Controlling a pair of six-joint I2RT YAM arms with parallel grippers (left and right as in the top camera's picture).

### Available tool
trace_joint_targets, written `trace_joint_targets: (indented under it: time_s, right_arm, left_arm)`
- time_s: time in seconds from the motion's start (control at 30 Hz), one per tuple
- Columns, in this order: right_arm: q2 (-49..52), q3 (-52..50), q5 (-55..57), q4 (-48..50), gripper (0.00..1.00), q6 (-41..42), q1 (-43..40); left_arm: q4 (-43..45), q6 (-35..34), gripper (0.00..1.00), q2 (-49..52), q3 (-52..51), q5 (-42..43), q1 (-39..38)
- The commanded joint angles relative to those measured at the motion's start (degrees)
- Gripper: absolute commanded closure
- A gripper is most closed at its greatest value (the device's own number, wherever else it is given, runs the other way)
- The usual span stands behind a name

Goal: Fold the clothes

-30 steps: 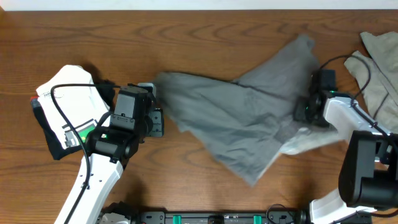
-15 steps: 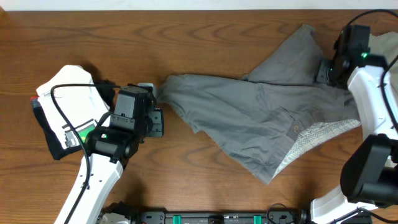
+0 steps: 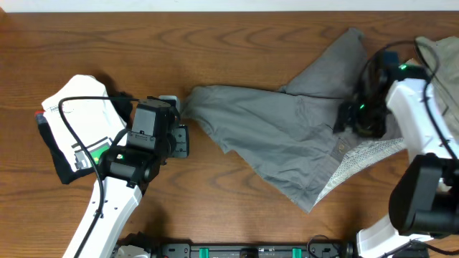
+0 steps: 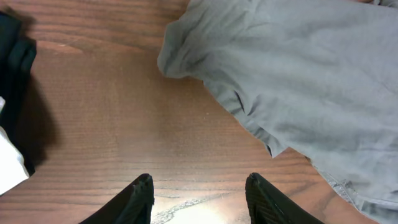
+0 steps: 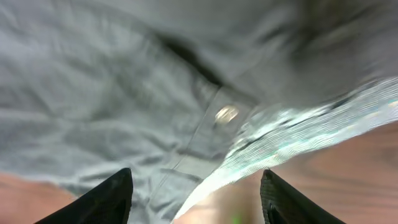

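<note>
I need to pull the grey shorts open, so next I should grab them by their edge beside the white mesh lining (image 3: pixel 362 159) with my right gripper.
The grey shorts (image 3: pixel 287 136) lie rumpled across the middle and right of the table, with a white mesh pocket lining (image 3: pixel 362 159) turned out at their right edge. My right gripper (image 3: pixel 355 118) is open and hovers over the right part of the shorts. In the right wrist view the shorts (image 5: pixel 93 93) and lining (image 5: pixel 298 124) fill the blurred frame between my open fingers (image 5: pixel 196 186). My left gripper (image 3: pixel 174 115) is open and empty beside the shorts' left corner. In the left wrist view its fingers (image 4: pixel 199 186) are over bare wood, the shorts (image 4: pixel 298 68) ahead.
A folded white and black pile (image 3: pixel 72 132) lies at the left under my left arm, its dark edge in the left wrist view (image 4: pixel 15 56). Another khaki garment (image 3: pixel 439 61) lies at the far right edge. The brown wooden table (image 3: pixel 215 43) has its back edge along the top.
My right gripper pulled the shorts' right side out to the right and up, spreading them, then let go and came back down-left over them. The left arm has not moved.
</note>
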Motion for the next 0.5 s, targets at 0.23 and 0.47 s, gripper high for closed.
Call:
trace_joint_targets:
  time_s: [0.23, 0.47]
  right_arm:
    - [-3.0, -20.2, -2.2, 13.8, 0.36, 8.5, 5.6]
    - [-3.0, -28.5, 8.4, 30.5, 0.36, 8.6, 5.5]
  left_arm:
    - [0.0, 0.3, 0.5, 0.2, 0.5, 0.2, 0.4]
    - [0.0, 0.3, 0.5, 0.2, 0.5, 0.2, 0.4]
